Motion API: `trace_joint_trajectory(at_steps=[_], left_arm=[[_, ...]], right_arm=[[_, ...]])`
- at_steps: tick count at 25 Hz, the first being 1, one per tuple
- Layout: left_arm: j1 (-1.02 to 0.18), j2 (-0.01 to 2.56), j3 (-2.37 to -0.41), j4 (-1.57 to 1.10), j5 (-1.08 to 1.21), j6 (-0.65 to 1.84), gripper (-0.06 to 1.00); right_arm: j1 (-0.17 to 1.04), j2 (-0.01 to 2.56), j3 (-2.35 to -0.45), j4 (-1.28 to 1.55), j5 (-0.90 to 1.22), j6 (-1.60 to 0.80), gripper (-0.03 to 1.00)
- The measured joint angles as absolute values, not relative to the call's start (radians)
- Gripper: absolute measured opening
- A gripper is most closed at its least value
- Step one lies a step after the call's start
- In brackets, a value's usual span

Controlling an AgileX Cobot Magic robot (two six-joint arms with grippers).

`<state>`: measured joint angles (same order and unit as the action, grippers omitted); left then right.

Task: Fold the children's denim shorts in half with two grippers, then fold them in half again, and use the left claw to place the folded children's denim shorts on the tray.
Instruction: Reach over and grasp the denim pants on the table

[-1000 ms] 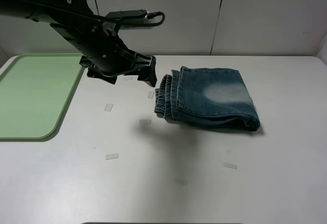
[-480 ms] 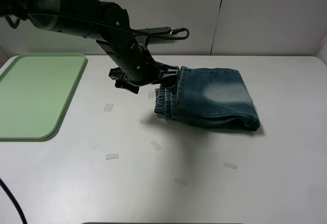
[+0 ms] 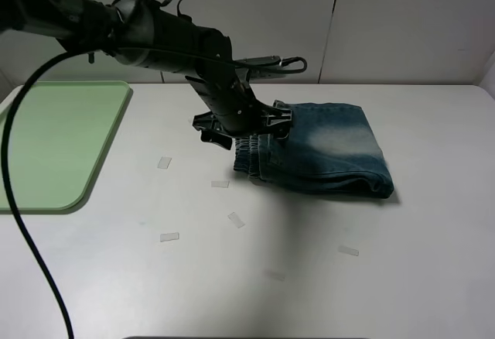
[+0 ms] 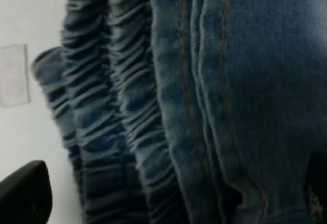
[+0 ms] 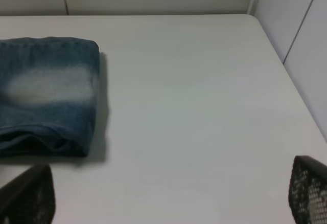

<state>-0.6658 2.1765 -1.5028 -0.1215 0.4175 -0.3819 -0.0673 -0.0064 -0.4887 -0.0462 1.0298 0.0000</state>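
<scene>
My left gripper's fingers are above the shorts' gathered waistband, one over the bare white table, and should lower before closing.
The children's denim shorts (image 3: 329,149) lie folded into a thick rectangle on the white table, right of centre, with the gathered waistband facing left. My left gripper (image 3: 249,128) hangs open right over that waistband edge. In the left wrist view the stacked elastic layers of the shorts (image 4: 168,96) fill the picture, and the left gripper (image 4: 171,198) has one fingertip (image 4: 25,196) beside the waistband on bare table and the other over the denim. The right gripper (image 5: 168,196) stands open over bare table, to the right of the shorts (image 5: 48,91), holding nothing. The pale green tray (image 3: 46,145) is at the far left.
Several small clear tape strips (image 3: 164,162) are scattered on the table (image 3: 232,300) between tray and shorts and in front. A black cable (image 3: 31,223) loops down the left side. A wall stands behind the table's far edge.
My left arm has swung to the right, from near the tray's corner to over the waistband of the shorts. The shorts lie as before.
</scene>
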Motion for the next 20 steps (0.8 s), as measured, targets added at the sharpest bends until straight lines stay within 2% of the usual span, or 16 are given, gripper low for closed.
trace_joint_trajectory(at_steps=[10,20], left_arm=[[-0.669,2.236,-1.529,-0.122,0.467,-0.407,0.99],[-0.674,2.266,-1.533,-0.122,0.418,-0.409,0.99]], right_arm=[[-0.067,-0.006,-0.489,-0.046,1.030,0.000,0.69],[-0.067,-0.006,-0.489,-0.046,1.030,0.000,0.69]])
